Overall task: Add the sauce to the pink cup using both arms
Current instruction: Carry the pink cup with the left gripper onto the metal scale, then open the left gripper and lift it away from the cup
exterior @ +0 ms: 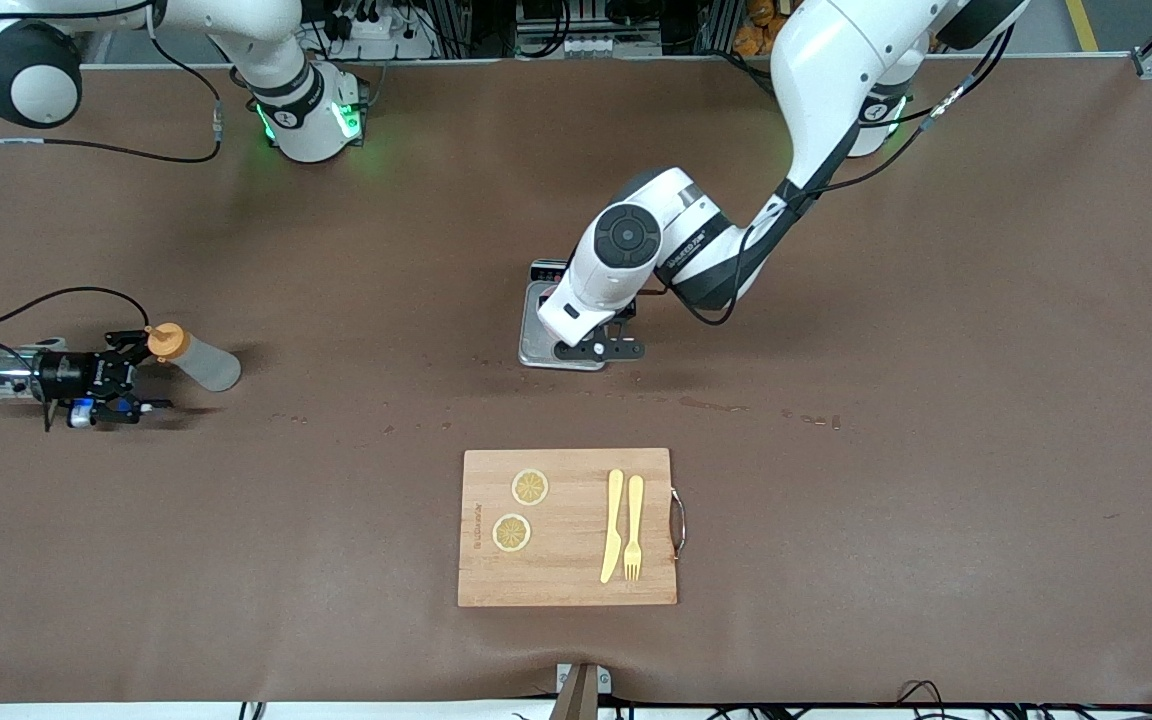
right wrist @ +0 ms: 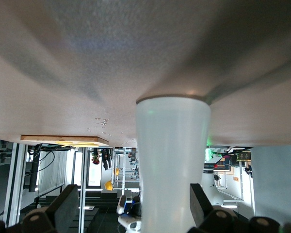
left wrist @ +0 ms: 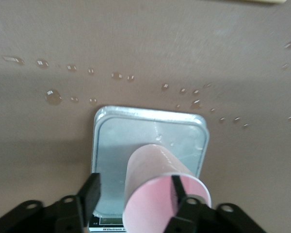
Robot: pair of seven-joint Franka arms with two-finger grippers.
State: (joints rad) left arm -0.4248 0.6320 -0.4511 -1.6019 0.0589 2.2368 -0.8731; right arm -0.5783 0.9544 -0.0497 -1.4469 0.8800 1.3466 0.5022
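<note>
My right gripper needs to move about 4 cm toward the whitish bottle body (exterior: pixel 205 366) (right wrist: pixel 170 160) and about 2 cm up before it closes on it. Its fingers stop short of the bottle body, so they would miss if they closed now.
The sauce bottle (exterior: pixel 206 365), whitish with an orange cap, stands on the table at the right arm's end. My right gripper (exterior: pixel 149 370) reaches in level at its side. In the right wrist view the bottle (right wrist: pixel 172 160) stands beyond the tips of the open fingers (right wrist: pixel 65 204), with one fingertip in front of its edge. The pink cup (left wrist: pixel 157 187) stands on the grey scale's plate (left wrist: pixel 131 133). My left gripper (left wrist: pixel 135 185) is open over it, one finger (left wrist: pixel 177 187) inside the rim, the other outside and apart. In the front view the left gripper (exterior: pixel 601 348) hides the cup over the scale (exterior: pixel 534 340).
A wooden cutting board (exterior: pixel 568 585) lies nearer the front camera than the scale, with two lemon slices (exterior: pixel 530 487), a yellow knife (exterior: pixel 613 525) and a fork (exterior: pixel 633 527). Water drops (left wrist: pixel 53 96) dot the table by the scale.
</note>
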